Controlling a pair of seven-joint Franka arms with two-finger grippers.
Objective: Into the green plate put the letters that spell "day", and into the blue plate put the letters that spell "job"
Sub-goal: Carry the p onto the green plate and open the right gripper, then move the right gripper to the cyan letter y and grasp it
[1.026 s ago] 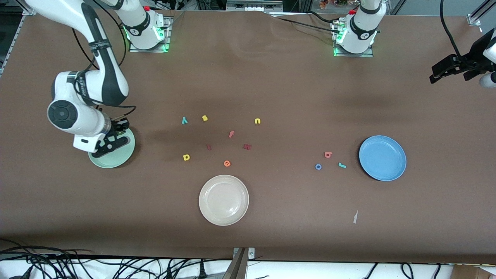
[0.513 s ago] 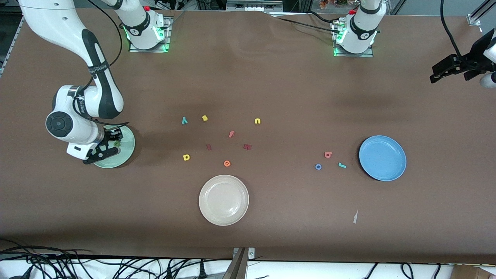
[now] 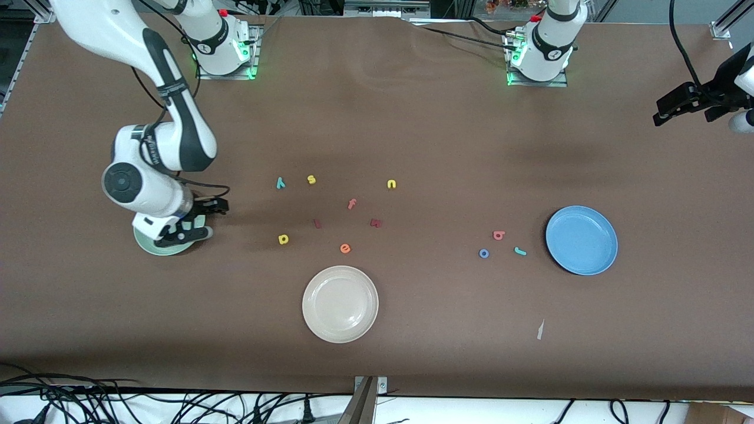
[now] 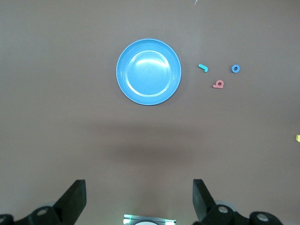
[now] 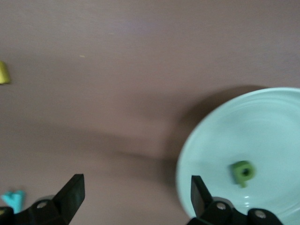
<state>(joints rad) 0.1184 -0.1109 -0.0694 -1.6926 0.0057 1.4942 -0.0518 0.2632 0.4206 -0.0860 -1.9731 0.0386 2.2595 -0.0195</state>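
Note:
The y still has to be added to "day" in the green plate, so my right gripper needs to grab the teal y by its stem (image 3: 280, 180) (image 5: 17, 206) next.
The dark green d (image 5: 243, 171) lies in the green plate (image 5: 276, 126), clear of my right gripper (image 5: 136, 185), which is open and empty over the plate's rim. From the front, that gripper (image 3: 203, 221) and its wrist hide much of the green plate (image 3: 154, 246). The yellow a (image 3: 283, 239) and teal y (image 3: 280, 183) lie on the table toward the middle. Beside the blue plate (image 3: 581, 239) lie the pink b (image 3: 499, 235), blue o (image 3: 483, 253) and teal j (image 3: 519, 251). My left gripper (image 3: 668, 109) waits open, high over the left arm's end of the table.
A cream-white plate (image 3: 340, 304) sits near the front camera. Around the a and y lie a yellow s (image 3: 311, 179), a yellow n (image 3: 392, 184), a pink f (image 3: 351, 204), an orange e (image 3: 345, 248) and two dark red letters (image 3: 317, 223) (image 3: 376, 222).
My right gripper has opened and let the d go into the green plate. It has then moved off toward the middle of the table. The left arm has stayed still.

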